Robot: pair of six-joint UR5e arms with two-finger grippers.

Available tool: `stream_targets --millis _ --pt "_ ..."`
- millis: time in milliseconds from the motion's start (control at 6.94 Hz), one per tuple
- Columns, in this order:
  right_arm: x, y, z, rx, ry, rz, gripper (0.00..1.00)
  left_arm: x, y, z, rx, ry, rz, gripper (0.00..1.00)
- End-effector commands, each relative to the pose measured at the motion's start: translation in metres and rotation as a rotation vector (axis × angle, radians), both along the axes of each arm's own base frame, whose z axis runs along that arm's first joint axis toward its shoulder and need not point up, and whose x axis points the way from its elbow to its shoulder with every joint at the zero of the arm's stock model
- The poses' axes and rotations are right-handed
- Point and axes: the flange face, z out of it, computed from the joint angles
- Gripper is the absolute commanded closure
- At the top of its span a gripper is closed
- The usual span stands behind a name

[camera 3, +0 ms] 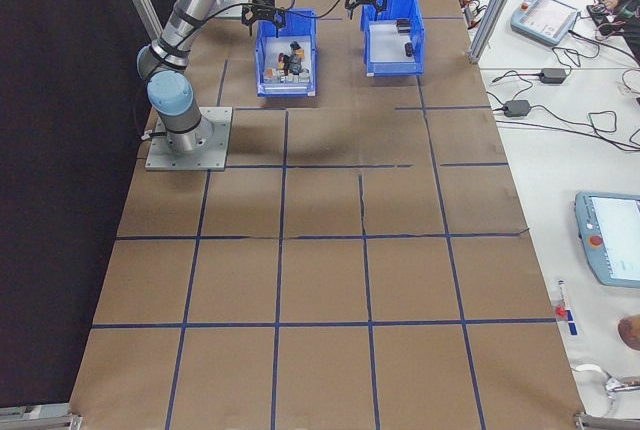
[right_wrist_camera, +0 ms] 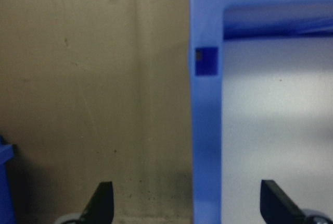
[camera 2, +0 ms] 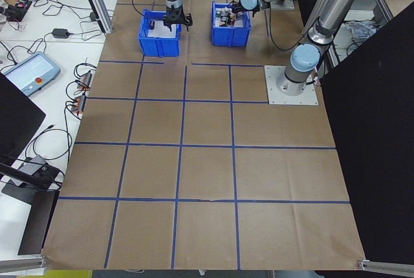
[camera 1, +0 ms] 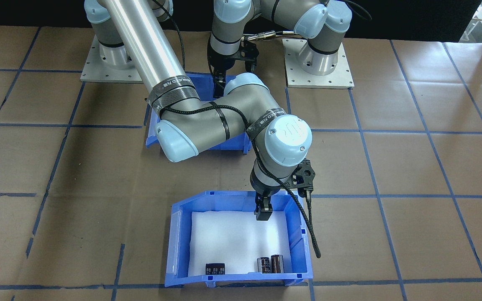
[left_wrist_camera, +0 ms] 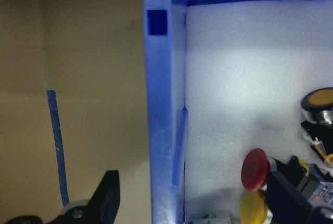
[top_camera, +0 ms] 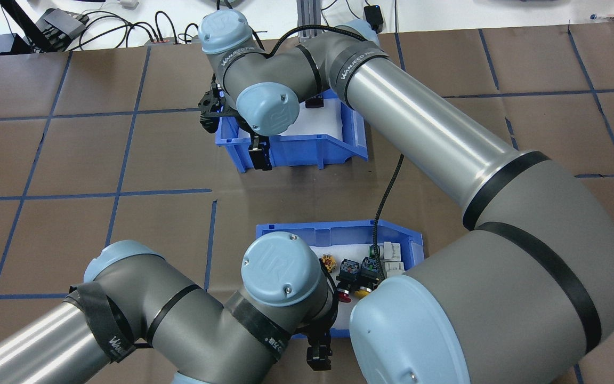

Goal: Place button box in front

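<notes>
My right gripper grabs the capacitor bin by its square-holed rim (camera 1: 243,193) (right_wrist_camera: 207,166) next, which would make room in front for the button box.
The button box (top_camera: 339,230), a blue bin with white foam and coloured push-buttons (top_camera: 352,272), sits nearest the robot. In the front-facing view the right arm's elbow mostly hides the button box (camera 1: 153,136). My left gripper (top_camera: 318,356) is open astride its near wall. The left wrist view shows one finger (left_wrist_camera: 106,198) outside that wall (left_wrist_camera: 158,104) and a red button (left_wrist_camera: 255,169) inside. The capacitor bin (camera 1: 241,200) lies farther out, with dark capacitors (camera 1: 270,264). My right gripper (camera 1: 262,212) is open over its rim, with the wall (right_wrist_camera: 205,130) between the fingers.
Brown table paper with blue tape grid lines (camera 1: 391,133) spreads all around both bins. The right arm's long tube (top_camera: 424,128) passes above the button box's left side. A cable (camera 1: 308,228) hangs from the right wrist beside the capacitor bin. Both arm bases (camera 1: 318,62) stand behind the bins.
</notes>
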Motion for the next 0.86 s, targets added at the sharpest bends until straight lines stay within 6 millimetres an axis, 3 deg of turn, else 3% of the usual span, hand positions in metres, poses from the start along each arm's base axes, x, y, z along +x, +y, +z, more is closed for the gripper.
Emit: stream_targets --millis 0,144,288,577,721 --pt "0.0 0.006 0.004 -0.028 -0.014 -0.002 0.0 -0.013 -0.001 -0.022 0.003 -0.005 -0.023 0.0" --pt "-0.003 0.004 0.004 -0.029 -0.013 -0.008 0.05 -0.015 0.003 -0.026 0.006 -0.011 -0.04 0.04" --pt "-0.004 0.003 0.005 -0.033 -0.002 -0.01 0.27 -0.015 0.005 -0.026 0.007 -0.008 -0.042 0.29" --pt "-0.007 0.002 0.005 -0.044 0.02 -0.007 0.52 -0.014 0.01 -0.031 -0.055 0.059 -0.042 0.87" --pt "-0.006 0.003 0.005 -0.054 0.038 0.001 0.61 -0.02 0.012 -0.028 -0.08 0.15 -0.045 1.0"
